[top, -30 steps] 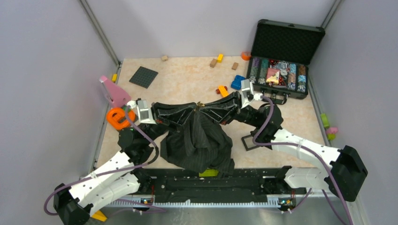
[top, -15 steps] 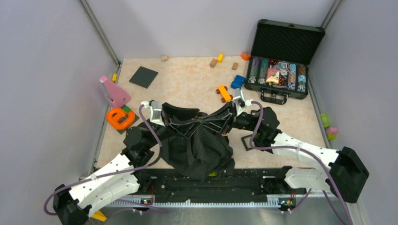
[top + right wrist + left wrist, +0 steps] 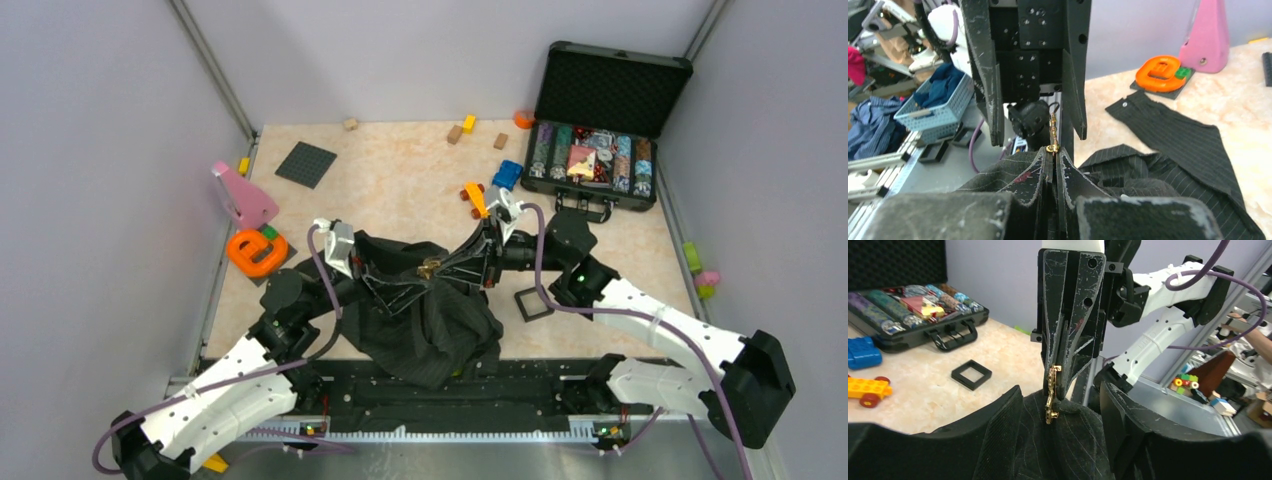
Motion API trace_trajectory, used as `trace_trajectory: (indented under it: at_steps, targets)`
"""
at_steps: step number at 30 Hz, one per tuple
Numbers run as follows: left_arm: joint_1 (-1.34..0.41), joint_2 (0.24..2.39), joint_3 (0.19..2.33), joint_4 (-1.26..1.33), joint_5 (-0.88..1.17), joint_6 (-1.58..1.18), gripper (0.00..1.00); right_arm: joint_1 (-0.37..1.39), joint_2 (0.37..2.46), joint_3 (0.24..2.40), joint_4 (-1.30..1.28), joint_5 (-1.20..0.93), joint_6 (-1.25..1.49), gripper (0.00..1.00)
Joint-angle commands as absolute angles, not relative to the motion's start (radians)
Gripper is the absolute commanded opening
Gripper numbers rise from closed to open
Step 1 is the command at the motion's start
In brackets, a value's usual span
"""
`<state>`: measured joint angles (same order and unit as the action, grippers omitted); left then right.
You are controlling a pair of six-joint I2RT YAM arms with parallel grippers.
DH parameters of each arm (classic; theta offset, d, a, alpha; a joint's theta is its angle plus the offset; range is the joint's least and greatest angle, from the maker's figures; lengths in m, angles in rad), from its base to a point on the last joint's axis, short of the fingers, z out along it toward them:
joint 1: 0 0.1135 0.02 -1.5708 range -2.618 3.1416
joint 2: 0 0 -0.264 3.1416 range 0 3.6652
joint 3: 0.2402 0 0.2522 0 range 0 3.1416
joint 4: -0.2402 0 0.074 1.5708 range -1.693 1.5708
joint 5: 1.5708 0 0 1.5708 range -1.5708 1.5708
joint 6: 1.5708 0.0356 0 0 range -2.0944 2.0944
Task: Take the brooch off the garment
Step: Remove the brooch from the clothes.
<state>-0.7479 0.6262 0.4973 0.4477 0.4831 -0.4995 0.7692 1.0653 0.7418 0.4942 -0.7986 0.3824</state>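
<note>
The left gripper will pinch the brooch's loose end (image 3: 425,271) (image 3: 1050,413) opposite the right gripper. This will leave the brooch held at both ends, because the right gripper already has the other end between its fingers.
The garment (image 3: 430,325) is a dark pinstriped shirt bunched at the table's near middle; it also shows in the left wrist view (image 3: 1068,450) and the right wrist view (image 3: 1173,135). The small gold brooch (image 3: 430,268) sits at the top of a raised fold. My right gripper (image 3: 447,268) is shut on the brooch (image 3: 1052,142), which sticks up from its closed tips (image 3: 1053,152). My left gripper (image 3: 403,283) faces it, open, its fingers standing either side of the fold and the brooch (image 3: 1051,397) without touching it.
An open black case of poker chips (image 3: 600,160) stands at the back right. A black square frame (image 3: 533,303) lies by the right arm. An orange toy (image 3: 255,250) and a pink piece (image 3: 243,197) sit at the left. A yellow toy car (image 3: 476,197) and a blue block (image 3: 507,175) lie behind the grippers.
My left gripper has opened and let go. Both grippers have moved down, the right one with the brooch, and the stretched fabric has gone slack.
</note>
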Motion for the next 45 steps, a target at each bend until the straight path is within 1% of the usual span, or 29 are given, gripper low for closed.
trace_trajectory:
  at_steps: [1,4,8,10,13,16,23,25,28,29,30,31,32,37,39,43,45]
  targets:
    - [-0.710,0.643,0.525,0.469,0.612,-0.571,0.60,0.759,1.035,0.832,0.344,-0.891,0.292,0.00]
    - [-0.685,0.657,0.527,0.470,0.645,-0.581,0.50,0.758,1.039,0.852,0.282,-0.926,0.268,0.00]
    - [-0.666,0.676,0.534,0.477,0.686,-0.597,0.30,0.756,1.045,0.864,0.240,-0.950,0.253,0.00]
    - [-0.665,0.681,0.539,0.466,0.702,-0.584,0.18,0.756,1.045,0.867,0.223,-0.947,0.240,0.00]
    - [-0.666,0.682,0.543,0.435,0.690,-0.565,0.10,0.755,1.051,0.868,0.222,-0.950,0.241,0.00]
    - [-0.665,0.690,0.541,0.432,0.686,-0.559,0.00,0.755,1.061,0.869,0.238,-0.956,0.252,0.00]
    - [-0.665,0.692,0.498,0.499,0.655,-0.561,0.00,0.756,1.052,0.823,0.324,-0.921,0.308,0.00]
    - [-0.665,0.719,0.507,0.499,0.697,-0.554,0.00,0.755,1.055,0.821,0.325,-0.928,0.306,0.00]
    - [-0.664,0.767,0.539,0.458,0.774,-0.527,0.08,0.756,1.073,0.836,0.306,-0.951,0.298,0.00]
    - [-0.664,0.778,0.547,0.445,0.781,-0.519,0.09,0.756,1.077,0.844,0.296,-0.955,0.292,0.00]
    - [-0.665,0.782,0.553,0.429,0.779,-0.510,0.07,0.756,1.083,0.850,0.288,-0.960,0.288,0.00]
    - [-0.665,0.782,0.558,0.408,0.771,-0.498,0.02,0.755,1.086,0.855,0.280,-0.961,0.284,0.00]
    - [-0.665,0.777,0.559,0.393,0.766,-0.487,0.00,0.755,1.088,0.859,0.275,-0.962,0.281,0.00]
    - [-0.665,0.755,0.561,0.340,0.753,-0.459,0.02,0.756,1.102,0.880,0.246,-0.963,0.263,0.00]
    - [-0.665,0.752,0.566,0.330,0.750,-0.453,0.00,0.756,1.106,0.883,0.247,-0.963,0.265,0.00]
    - [-0.664,0.742,0.559,0.329,0.738,-0.440,0.00,0.755,1.101,0.875,0.266,-0.949,0.276,0.00]
    - [-0.664,0.714,0.542,0.348,0.702,-0.443,0.00,0.755,1.093,0.862,0.280,-0.918,0.289,0.20]
